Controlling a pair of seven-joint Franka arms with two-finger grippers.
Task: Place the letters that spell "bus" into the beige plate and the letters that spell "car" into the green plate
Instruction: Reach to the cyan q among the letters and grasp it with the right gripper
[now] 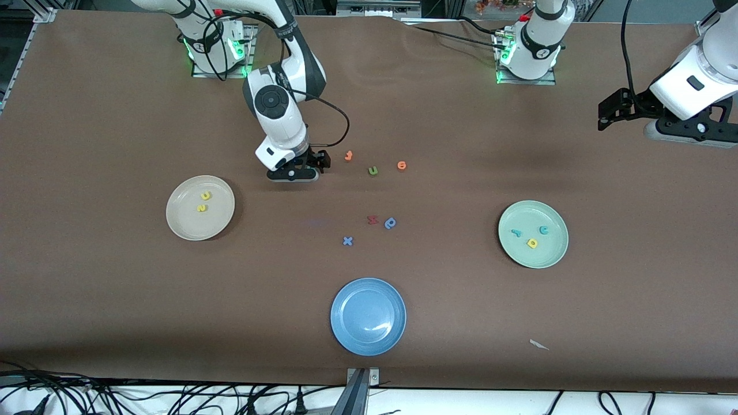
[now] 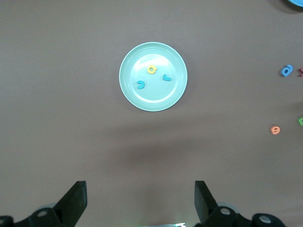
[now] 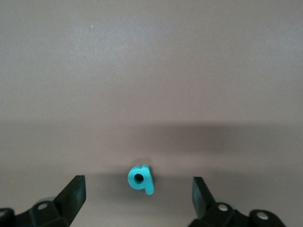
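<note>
The robot's right gripper should next take the teal "b" by its round loop (image 3: 138, 178), so that it can finish spelling "bus" in the beige plate.
My right gripper (image 1: 316, 164) hangs low over the table, between the beige plate (image 1: 190, 227) and the loose letters. In the right wrist view it (image 3: 137, 184) is open, with the teal "b" (image 3: 140, 178) lying flat between its fingers, untouched. The front view hides that "b" under the hand. The beige plate holds the yellow "u" (image 1: 206, 195) and yellow "s" (image 1: 202, 208). The green plate (image 1: 548, 253) holds the teal "r" (image 1: 516, 233), teal "c" (image 1: 543, 230) and yellow "a" (image 1: 532, 243). My left gripper (image 1: 604, 115) waits open, high at the left arm's end, looking down on the green plate (image 2: 156, 97).
Loose letters lie mid-table: an orange one (image 1: 348, 155), a green "u" (image 1: 373, 170), another orange one (image 1: 402, 166), a red one (image 1: 372, 219), a blue rounded one (image 1: 390, 223) and a blue "x" (image 1: 347, 241). A blue plate (image 1: 346, 300) sits nearest the front camera.
</note>
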